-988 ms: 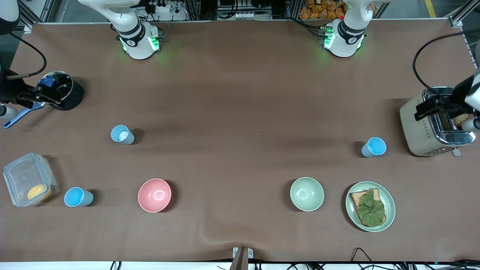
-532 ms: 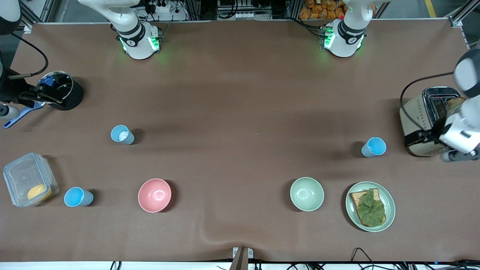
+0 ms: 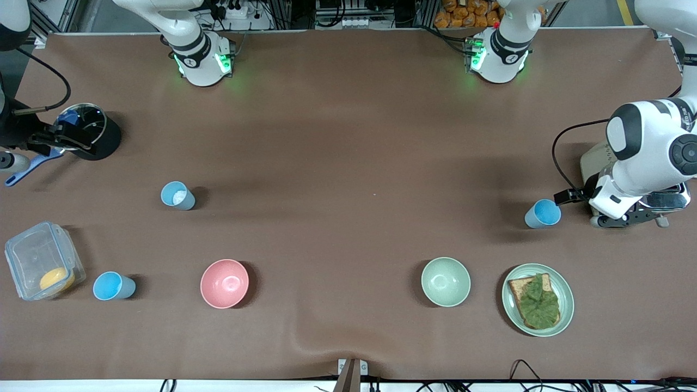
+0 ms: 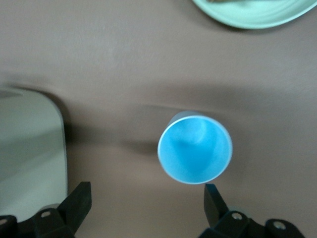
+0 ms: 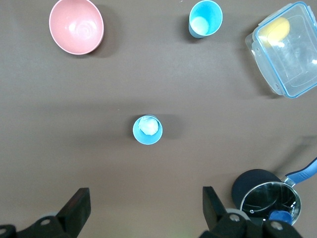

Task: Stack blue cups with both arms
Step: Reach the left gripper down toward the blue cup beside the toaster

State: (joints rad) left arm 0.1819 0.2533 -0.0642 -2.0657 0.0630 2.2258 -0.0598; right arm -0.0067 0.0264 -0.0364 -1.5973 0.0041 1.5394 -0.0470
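Observation:
The blue cups need to be stacked, so I should grab the bright cup beside the toaster by its rim with my left gripper next.
Three blue cups stand upright on the brown table. A paler one with a whitish inside stands toward the right arm's end, and a brighter one stands nearer the front camera, beside a plastic box. The third, bright one stands toward the left arm's end, beside the toaster. My left gripper is open and empty, over the table between that cup and the toaster; its hand shows in the front view. My right gripper is open and empty, up beside the black pot, with two cups in its view.
A cream toaster stands at the left arm's end. A green plate with bread and lettuce and a pale green bowl lie nearer the camera. A pink bowl, a clear lidded box and a black pot are toward the right arm's end.
My left arm has swung from over the toaster down to the table beside the bright cup. My right arm has barely moved. No cup has moved.

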